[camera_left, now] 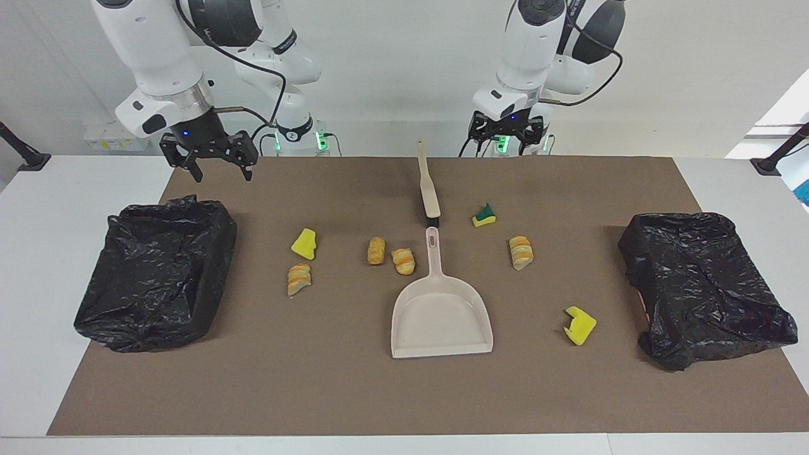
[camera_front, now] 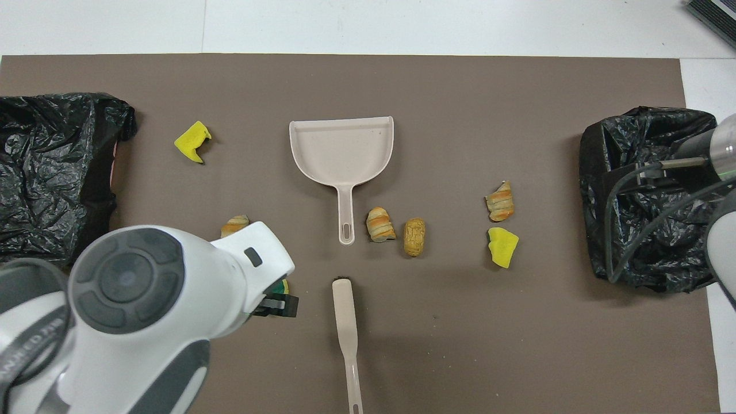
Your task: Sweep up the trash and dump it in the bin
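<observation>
I need to grab the beige brush by its handle (camera_front: 352, 369) with my left gripper next. The brush will then sweep the scattered trash into the beige dustpan (camera_front: 342, 150).
Several pieces of trash lie scattered on the brown mat: yellow sponge chunks (camera_left: 304, 243) (camera_left: 579, 325), a green-sided chunk (camera_left: 485, 217), and striped rolls (camera_left: 298, 279) (camera_left: 403, 261) (camera_left: 521, 252). The beige dustpan (camera_left: 441, 319) lies mid-mat, its handle toward the robots. The brush (camera_left: 428, 183) lies in line with it, nearer the robots. My left gripper (camera_left: 504, 146) hangs open and empty over the mat's edge at the robots' end, beside the brush handle. In the overhead view the left arm (camera_front: 172, 299) covers the green-sided chunk. My right gripper (camera_left: 221, 172) hangs open and empty over the black-bagged bin at the right arm's end of the mat.
Two bins lined with black bags stand on the mat, one (camera_left: 126, 328) at the right arm's end and one (camera_left: 708, 284) at the left arm's end. White table shows around the mat (camera_left: 354, 392).
</observation>
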Tool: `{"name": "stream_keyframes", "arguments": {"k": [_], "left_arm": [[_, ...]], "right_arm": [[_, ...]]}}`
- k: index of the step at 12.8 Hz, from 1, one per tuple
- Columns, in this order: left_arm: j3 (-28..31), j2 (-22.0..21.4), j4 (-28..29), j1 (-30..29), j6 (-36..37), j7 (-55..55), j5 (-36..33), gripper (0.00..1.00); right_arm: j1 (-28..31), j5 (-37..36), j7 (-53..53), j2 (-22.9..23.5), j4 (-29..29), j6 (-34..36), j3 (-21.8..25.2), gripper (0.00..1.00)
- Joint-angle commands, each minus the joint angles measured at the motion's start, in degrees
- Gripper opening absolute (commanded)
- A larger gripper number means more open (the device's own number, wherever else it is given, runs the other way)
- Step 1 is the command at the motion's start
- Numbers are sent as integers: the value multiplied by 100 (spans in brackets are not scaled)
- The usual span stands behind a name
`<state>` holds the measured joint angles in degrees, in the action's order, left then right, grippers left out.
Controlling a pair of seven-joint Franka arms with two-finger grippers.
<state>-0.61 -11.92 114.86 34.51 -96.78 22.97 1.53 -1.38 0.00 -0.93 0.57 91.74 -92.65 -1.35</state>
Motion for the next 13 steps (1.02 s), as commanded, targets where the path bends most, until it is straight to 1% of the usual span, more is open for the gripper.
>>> {"name": "stream_keyframes", "arguments": {"k": [1, 3, 4, 5, 6, 7, 8, 9, 10, 12, 13], "left_arm": [[96, -425, 852, 555, -621, 505, 22, 100], [105, -451, 1264, 942, -1052, 883, 154, 100], [96, -573, 1484, 1048, -1228, 946, 172, 100], [96, -540, 1573, 1154, -1334, 981, 242, 100], [105, -374, 1661, 1381, -1526, 1086, 277, 100], [105, -233, 1880, 1610, -1868, 1400, 286, 100], [105, -223, 2151, 1829, -2211, 1778, 295, 100], [96, -249, 2346, 2023, -2353, 2069, 295, 100], [96, -215, 2400, 2234, -2424, 2185, 313, 100], [96, -65, 2636, 2358, -2985, 2395, 558, 100], [96, 48, 2681, 2516, -3092, 2440, 594, 100]], "right_arm": [[-161, 61, -135, 154, 10, -156, 3, 100], [-354, 96, -126, 268, 28, -324, 3, 100], [-372, 114, -135, 356, 10, -350, 3, 100], [-450, 105, -187, 444, -7, -342, -14, 100], [-617, 70, -292, 540, -16, -350, -32, 100], [-714, 79, -337, 654, -60, -359, -32, 100], [-845, 79, -416, 786, -130, -368, -41, 100], [-969, 79, -529, 926, -226, -429, -41, 100], [-1083, 87, -574, 1067, -253, -525, -41, 100], [-1382, 131, -802, 1322, -262, -867, -41, 100], [-1470, 340, -951, 1410, -262, -1069, -50, 100]]}}
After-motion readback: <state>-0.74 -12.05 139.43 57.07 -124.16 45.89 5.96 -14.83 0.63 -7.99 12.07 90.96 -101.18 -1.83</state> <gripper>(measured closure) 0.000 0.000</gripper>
